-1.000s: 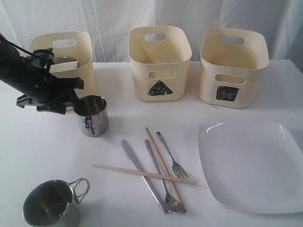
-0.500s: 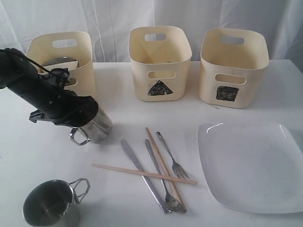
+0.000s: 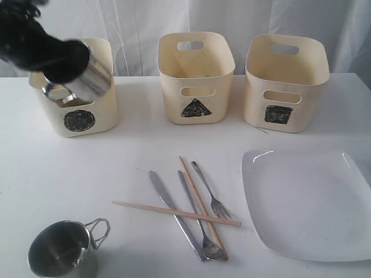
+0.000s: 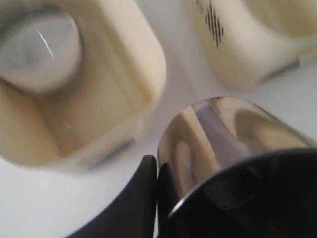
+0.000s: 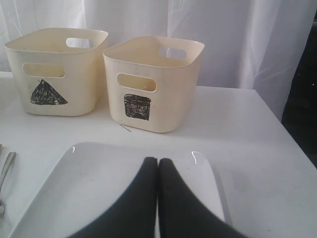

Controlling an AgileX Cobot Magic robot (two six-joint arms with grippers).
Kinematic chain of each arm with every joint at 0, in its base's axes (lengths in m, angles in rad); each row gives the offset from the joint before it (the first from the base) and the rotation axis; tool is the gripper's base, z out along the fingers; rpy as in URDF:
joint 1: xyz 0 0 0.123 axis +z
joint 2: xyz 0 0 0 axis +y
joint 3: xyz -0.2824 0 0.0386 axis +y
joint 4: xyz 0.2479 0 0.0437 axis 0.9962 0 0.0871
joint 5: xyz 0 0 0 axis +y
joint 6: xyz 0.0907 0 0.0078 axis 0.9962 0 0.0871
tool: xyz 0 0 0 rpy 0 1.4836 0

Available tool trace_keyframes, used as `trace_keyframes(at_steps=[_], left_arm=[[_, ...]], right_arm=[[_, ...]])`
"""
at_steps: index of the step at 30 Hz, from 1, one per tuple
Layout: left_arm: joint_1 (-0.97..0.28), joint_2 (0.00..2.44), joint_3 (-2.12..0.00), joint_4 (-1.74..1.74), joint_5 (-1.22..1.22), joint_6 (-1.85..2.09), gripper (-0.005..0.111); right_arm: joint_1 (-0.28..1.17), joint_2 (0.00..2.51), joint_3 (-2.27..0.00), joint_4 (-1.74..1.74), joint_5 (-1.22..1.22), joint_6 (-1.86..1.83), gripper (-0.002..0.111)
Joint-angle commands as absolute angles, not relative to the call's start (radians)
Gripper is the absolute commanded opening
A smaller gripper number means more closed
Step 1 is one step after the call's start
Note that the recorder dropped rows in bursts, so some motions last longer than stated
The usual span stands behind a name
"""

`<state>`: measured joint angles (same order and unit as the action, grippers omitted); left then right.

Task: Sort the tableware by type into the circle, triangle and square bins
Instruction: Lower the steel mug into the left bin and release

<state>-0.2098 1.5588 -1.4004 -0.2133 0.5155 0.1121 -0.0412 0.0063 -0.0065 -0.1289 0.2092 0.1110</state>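
Observation:
My left gripper is holding the mug while the mug's base (image 3: pixel 95 87) (image 4: pixel 185 144) is outside the circle bin, so the mug would miss if I opened now and must first move about 13 cm across, over the circle bin, and about 5 cm down into it.
My left gripper (image 3: pixel 74 62) (image 4: pixel 157 167) is shut on the rim of a steel handled mug (image 3: pixel 88 74) (image 4: pixel 223 134). It holds the mug tilted in the air at the front rim of the circle bin (image 3: pixel 78 119) (image 4: pixel 124 74). A pale bowl (image 4: pixel 39 49) lies inside that bin, too blurred to name its material. A second steel mug (image 3: pixel 61 249) stands at the front left. The knife (image 3: pixel 174 211), spoon (image 3: pixel 197 219), fork (image 3: pixel 211 196) and two chopsticks (image 3: pixel 145 207) lie mid-table. My right gripper (image 5: pixel 158 161) is shut and empty above the white square plate (image 3: pixel 307 202) (image 5: pixel 89 183).
The triangle bin (image 3: pixel 196 81) (image 5: pixel 54 69) and the square bin (image 3: pixel 287 81) (image 5: pixel 151 84) stand along the back, beside the circle bin. A white curtain hangs behind the table. The right arm does not show in the exterior view.
My left gripper has lifted the mug off the table and carried it up and back to the circle bin. The bin's circle mark now shows. Nothing else moved.

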Motion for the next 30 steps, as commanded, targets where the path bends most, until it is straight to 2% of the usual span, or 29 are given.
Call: trace_keyframes(at_steps=[1, 7, 13, 17, 21, 23, 26, 28, 30], left_arm=[[-0.21, 1.458, -1.432, -0.08, 0.252, 0.112, 0.0], [-0.21, 1.521, -1.408, -0.034, -0.127, 0.195, 0.0], [-0.181, 1.819, -1.406, -0.041, -0.458, 0.399, 0.0], [-0.171, 1.948, -1.406, -0.125, -0.323, 0.386, 0.0], [-0.171, 1.95, -1.406, -0.179, -0.36, 0.31, 0.001], [-0.171, 1.95, -1.406, -0.181, -0.355, 0.31, 0.011], [-0.171, 1.94, -1.406, -0.272, -0.227, 0.232, 0.039], [-0.171, 1.915, -1.406, -0.299, -0.117, 0.196, 0.048], [-0.171, 1.892, -1.409, -0.299, -0.066, 0.196, 0.053]], right_arm=[[-0.049, 0.0, 0.0, -0.128, 0.207, 0.11, 0.0], [-0.049, 0.0, 0.0, -0.128, 0.207, 0.11, 0.0], [-0.049, 0.0, 0.0, -0.128, 0.207, 0.11, 0.0], [-0.049, 0.0, 0.0, -0.128, 0.207, 0.11, 0.0], [-0.049, 0.0, 0.0, -0.128, 0.207, 0.11, 0.0], [-0.049, 0.0, 0.0, -0.128, 0.207, 0.11, 0.0], [-0.049, 0.0, 0.0, -0.128, 0.207, 0.11, 0.0], [-0.049, 0.0, 0.0, -0.128, 0.207, 0.11, 0.0], [-0.049, 0.0, 0.0, -0.128, 0.207, 0.11, 0.0]])
